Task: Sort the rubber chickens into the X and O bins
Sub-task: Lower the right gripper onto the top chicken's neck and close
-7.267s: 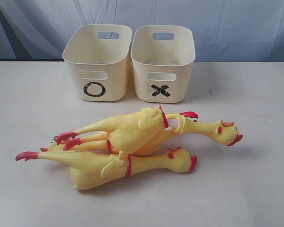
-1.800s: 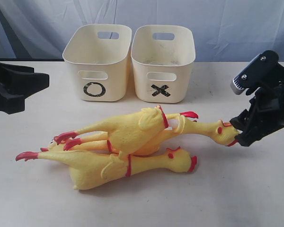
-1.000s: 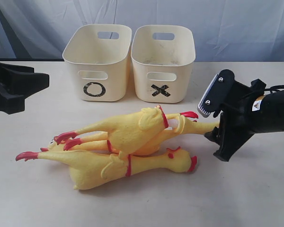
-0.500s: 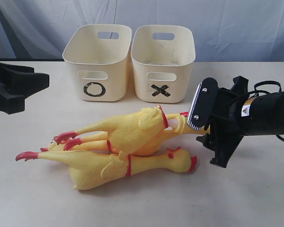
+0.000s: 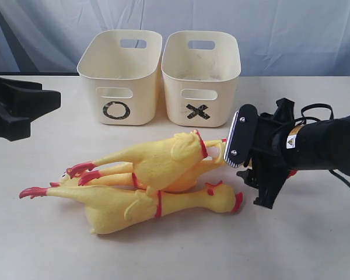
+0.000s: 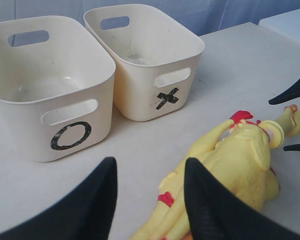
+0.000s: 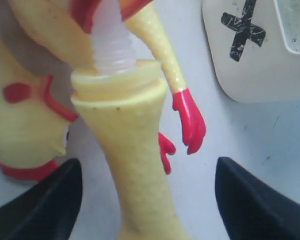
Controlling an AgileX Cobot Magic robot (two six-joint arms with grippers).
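I need to pick up this rubber chicken's head and long yellow neck, without the body, with my right gripper next, to sort them into the X bin [image 7: 260, 67].
Three yellow rubber chickens lie piled mid-table: the front one [image 5: 163, 205], a third beneath, and the top one, which has no head or neck; a separate head and long neck [image 7: 135, 150] lies to the right. My right gripper [image 5: 249, 169] [image 7: 147, 165] is open and straddles that separate neck, its jaws apart on either side without touching; it hides most of the separate head. The O bin [image 5: 119, 76] and X bin [image 5: 201, 76] stand side by side behind the pile, both showing nothing inside. My left gripper [image 6: 150, 165] is open and holds nothing, hovering left of the pile near the top chicken's [image 6: 230, 165] legs.
The left arm's black body [image 5: 14, 111] sits at the table's left edge. A blue cloth backdrop [image 5: 291, 35] hangs behind the bins. The pale table [image 5: 315, 245] extends in front and to the right. A red chicken foot [image 7: 190, 120] lies beside the neck.
My right gripper has come in from the right to the separate neck, now covering most of the head. The left arm has come into view at the left; the chickens and bins have not moved.
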